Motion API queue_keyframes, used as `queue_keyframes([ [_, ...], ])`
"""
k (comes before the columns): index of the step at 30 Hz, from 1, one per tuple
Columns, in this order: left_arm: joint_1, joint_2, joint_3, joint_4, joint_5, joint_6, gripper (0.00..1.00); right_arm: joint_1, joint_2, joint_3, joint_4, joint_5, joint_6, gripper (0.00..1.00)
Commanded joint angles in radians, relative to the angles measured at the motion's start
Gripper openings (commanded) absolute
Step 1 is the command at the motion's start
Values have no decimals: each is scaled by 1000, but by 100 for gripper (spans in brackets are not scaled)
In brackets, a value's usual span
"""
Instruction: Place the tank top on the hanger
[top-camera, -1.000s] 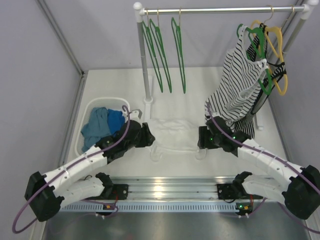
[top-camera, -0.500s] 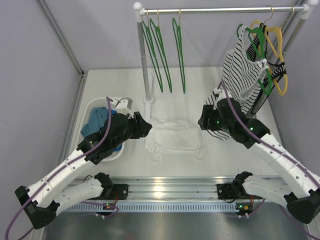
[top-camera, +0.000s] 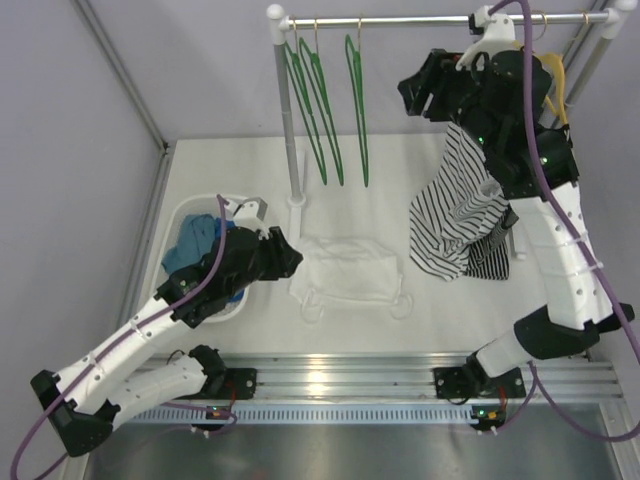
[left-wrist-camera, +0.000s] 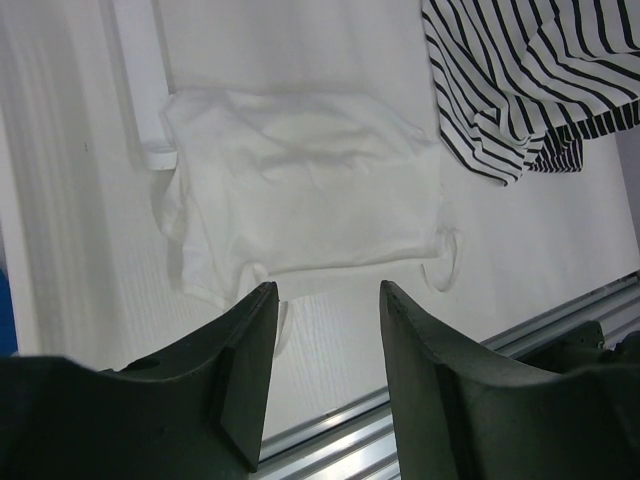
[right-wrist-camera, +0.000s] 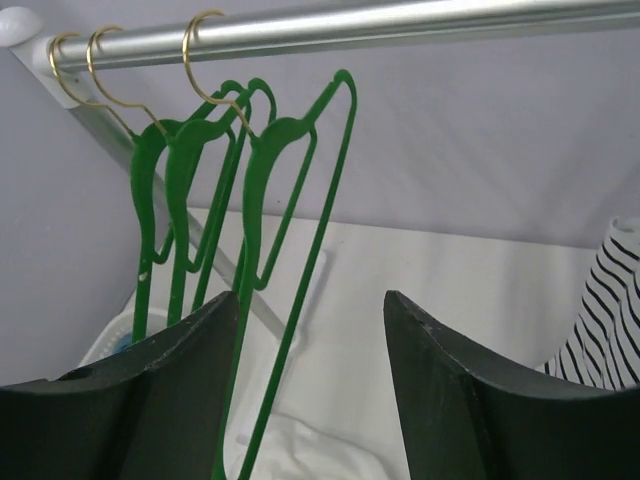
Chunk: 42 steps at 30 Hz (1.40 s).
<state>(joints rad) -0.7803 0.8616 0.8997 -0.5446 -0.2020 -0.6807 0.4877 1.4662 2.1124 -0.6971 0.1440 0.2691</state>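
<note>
Next, my right gripper grabs the nearest green hanger by one sloping side (top-camera: 359, 88) (right-wrist-camera: 252, 205) to leave the hanger's neck free for handover to my left gripper.
The white tank top (top-camera: 350, 270) lies crumpled flat on the table, straps toward the near edge. It also shows in the left wrist view (left-wrist-camera: 300, 190) and at the bottom of the right wrist view (right-wrist-camera: 310, 450). Three green hangers (top-camera: 355, 110) hang on the rail at the left; the right wrist view shows them close up (right-wrist-camera: 290, 200). My left gripper (top-camera: 293, 258) is open and empty, just left of the tank top and above its near-left corner (left-wrist-camera: 325, 290). My right gripper (top-camera: 408, 92) is open and empty, raised near the rail, just right of the nearest green hanger (right-wrist-camera: 312, 297).
A black-and-white striped top (top-camera: 460, 200) hangs at the right of the rail (top-camera: 420, 20), beside a yellow hanger (top-camera: 558, 80). A white basket (top-camera: 185, 215) with blue clothes (top-camera: 205, 245) stands at the left. The rack's pole (top-camera: 285, 110) stands behind the tank top.
My right arm has risen from the table beside the tank top up to the rail, toward the green hangers. My left gripper rose a little and then held still.
</note>
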Motion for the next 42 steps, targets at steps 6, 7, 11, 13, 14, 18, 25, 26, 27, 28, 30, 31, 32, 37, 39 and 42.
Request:
queue_keyframes([
  [6,4,16,58,-17,-4,38,50,26,147,141,53,-107,-57,63],
  [7,4,16,56,-18,-5,40,50,34,167,144,54,-95,-62,63],
  [11,4,13,47,-14,-5,35,50,84,200,138,51,-49,-87,63],
  [13,4,10,39,-12,-2,30,50,98,218,132,51,-23,-93,63],
  [14,4,8,38,-14,-2,29,50,112,224,127,48,-11,-103,63],
  [18,4,-4,19,-17,-7,24,50,143,237,112,48,55,-126,62],
  [25,4,-21,1,-23,-11,18,50,160,279,118,22,147,-156,56],
  [26,4,-24,-1,-25,-10,15,50,167,283,118,21,155,-169,53],
  [27,4,-24,-4,-25,-10,17,50,172,292,121,21,164,-177,52],
  [28,4,-26,-5,-25,-8,15,50,176,296,124,18,176,-185,52],
  [30,4,-24,-8,-23,-8,13,50,186,313,138,7,186,-200,50],
  [31,4,-27,-10,-21,-7,12,50,189,316,139,7,203,-206,49],
  [32,4,-26,-12,-20,-7,10,50,192,319,141,5,210,-211,46],
  [37,4,-32,-18,-21,-8,10,50,196,316,139,25,258,-232,35],
  [39,4,-32,-18,-23,-10,10,50,201,313,146,27,278,-241,32],
  [42,4,-35,-24,-23,-11,9,50,203,306,144,36,290,-246,26],
])
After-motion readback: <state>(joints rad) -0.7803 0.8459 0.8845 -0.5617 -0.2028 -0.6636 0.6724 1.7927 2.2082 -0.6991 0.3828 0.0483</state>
